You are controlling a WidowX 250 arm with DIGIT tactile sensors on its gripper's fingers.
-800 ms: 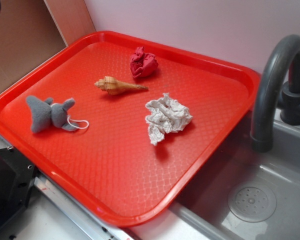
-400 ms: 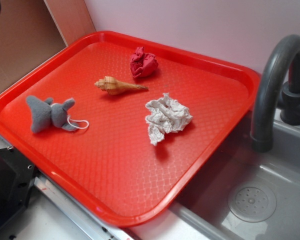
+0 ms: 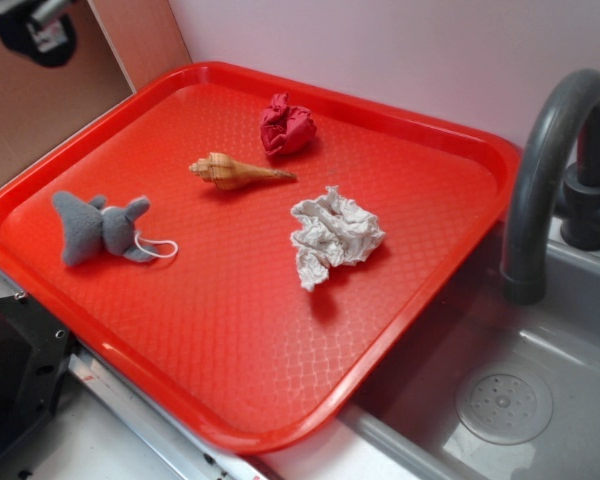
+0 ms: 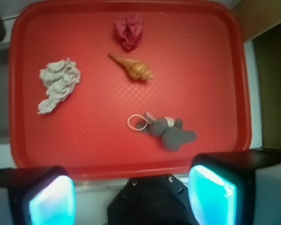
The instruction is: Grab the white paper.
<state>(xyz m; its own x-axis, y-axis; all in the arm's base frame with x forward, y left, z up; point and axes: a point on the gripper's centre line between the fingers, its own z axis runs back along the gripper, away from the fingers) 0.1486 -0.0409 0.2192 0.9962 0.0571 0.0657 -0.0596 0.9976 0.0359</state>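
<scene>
My gripper grabs the white paper next, where its dangling tail joins the paper's body [image 3: 320,246].
The white paper [image 3: 332,235] [image 4: 58,83] is a crumpled wad with a dangling tail, lying on the red tray [image 3: 230,330] [image 4: 93,140] right of its middle in the exterior view. My gripper [image 3: 35,25] [image 4: 131,194] hangs high over the tray's near left side, where the grey plush toy lies, well apart from the paper. In the wrist view its two fingers, with glowing cyan pads [image 4: 51,199], stand wide apart with nothing between them.
On the tray also lie a red paper ball [image 3: 286,125], a tan spiral shell [image 3: 235,171] and a grey plush toy [image 3: 100,226]. A grey faucet [image 3: 545,170] and sink [image 3: 500,400] border the tray on the right. A wall stands behind.
The gripper has come into the exterior view at the top left corner. The objects on the tray have not moved.
</scene>
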